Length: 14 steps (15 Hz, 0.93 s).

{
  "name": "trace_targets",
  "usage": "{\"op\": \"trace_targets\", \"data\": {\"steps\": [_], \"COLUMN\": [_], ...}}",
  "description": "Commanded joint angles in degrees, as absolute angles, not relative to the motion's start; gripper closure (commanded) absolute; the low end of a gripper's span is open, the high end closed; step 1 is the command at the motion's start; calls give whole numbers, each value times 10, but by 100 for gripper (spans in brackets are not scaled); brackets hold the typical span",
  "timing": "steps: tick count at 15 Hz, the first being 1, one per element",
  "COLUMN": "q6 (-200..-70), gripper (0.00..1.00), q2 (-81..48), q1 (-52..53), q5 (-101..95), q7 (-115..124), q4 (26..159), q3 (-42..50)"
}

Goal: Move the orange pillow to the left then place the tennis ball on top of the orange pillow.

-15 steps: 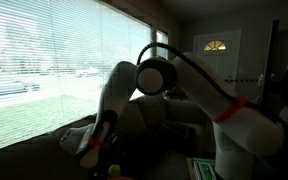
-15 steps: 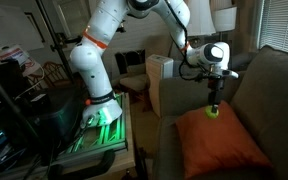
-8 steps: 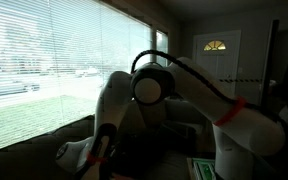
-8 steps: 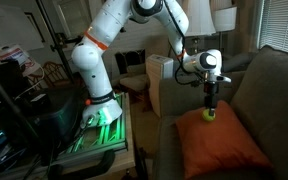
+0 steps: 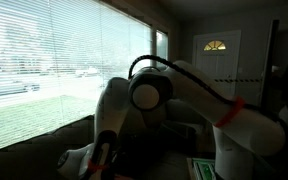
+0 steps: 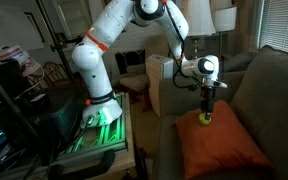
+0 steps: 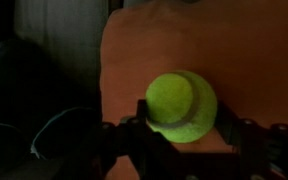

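Observation:
I should lower the tennis ball about 6 cm and move it about 3 cm to the left before my gripper opens. The ball hangs above the pillow near the pillow's edge.
The orange pillow (image 6: 224,148) lies on the sofa seat and fills the upper right of the wrist view (image 7: 249,50). The yellow-green tennis ball (image 6: 205,119) is at the pillow's far end, just above or touching the fabric. My gripper (image 6: 206,110) points straight down over it. In the wrist view the ball (image 7: 181,103) sits between the two dark fingers, and the gripper (image 7: 184,120) is shut on it from both sides. In an exterior view the arm (image 5: 149,95) blocks the ball and the pillow.
The brown sofa (image 6: 279,90) has a tall backrest right of the pillow and an armrest (image 6: 174,100) at its left. The robot's base (image 6: 104,115) with green light stands left of the sofa, beside dark equipment (image 6: 24,110). A window with blinds (image 5: 44,60) is behind the arm.
The gripper has come down and slightly left with the tennis ball, closer to the orange pillow. The jaws have kept the same hold.

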State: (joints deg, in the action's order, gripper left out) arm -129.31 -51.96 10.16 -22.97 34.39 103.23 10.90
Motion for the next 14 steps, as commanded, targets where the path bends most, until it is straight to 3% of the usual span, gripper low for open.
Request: {"op": "trace_targets", "data": {"steps": [1,9,14], "q6": [-1305,-1317,-1325], "gripper": [58,58,58], "q2": [-543,-667,-669], "q1": [111,56,-8], "q5": [-223,-155,-70], "q7": [345,266,157], "q4": [1015,861,857], "q3": [123,76,40]}}
